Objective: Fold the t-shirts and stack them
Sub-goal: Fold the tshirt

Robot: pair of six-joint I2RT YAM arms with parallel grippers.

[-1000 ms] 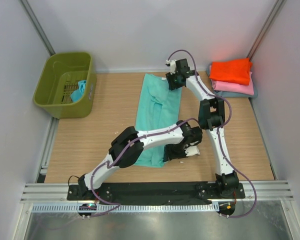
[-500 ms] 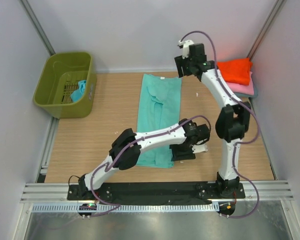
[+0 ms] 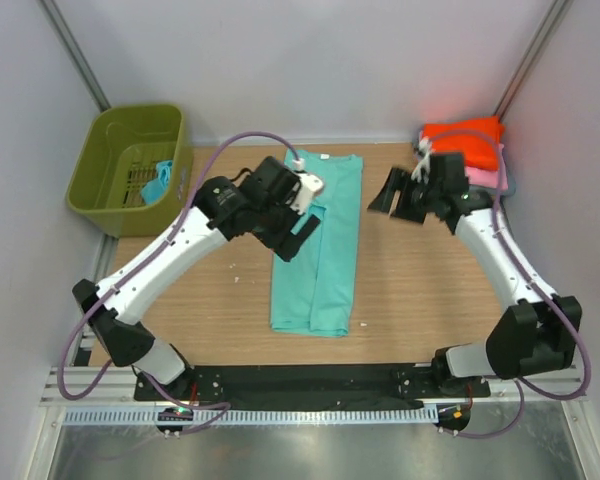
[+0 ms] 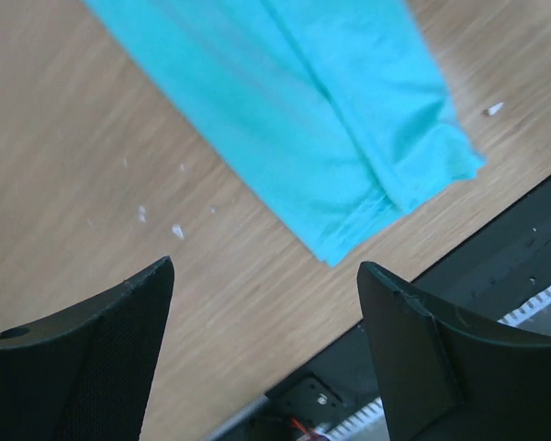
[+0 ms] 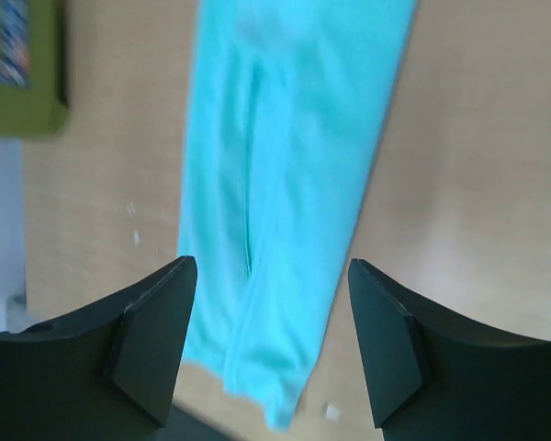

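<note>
To fold the hem toward the collar, my right gripper next needs to grab the teal t-shirt's hem end (image 3: 343, 329) (image 5: 279, 412) by its corner.
A teal t-shirt (image 3: 325, 260) lies folded into a long narrow strip down the middle of the table, its collar end at the back. My left gripper (image 3: 296, 232) hovers over the strip's left edge; it is open and empty, with the shirt's hem end (image 4: 349, 138) ahead of it. My right gripper (image 3: 394, 200) hangs to the right of the shirt's back end, also open and empty, with the strip (image 5: 285, 175) below it. An orange t-shirt (image 3: 462, 140) tops a folded stack on a pink one (image 3: 480, 176). Another teal t-shirt (image 3: 158, 182) lies in the basket.
The olive-green basket (image 3: 98, 190) stands at the back left, and it shows at the top left of the right wrist view (image 5: 18, 92). The stack sits in the back right corner against the wall. Small white specks (image 4: 176, 230) dot the wood. A black rail (image 3: 310, 382) runs along the near edge.
The left gripper let go of the shirt's near end and swung back and left over it. The right gripper left the collar end and moved right and forward. Both jaws opened.
</note>
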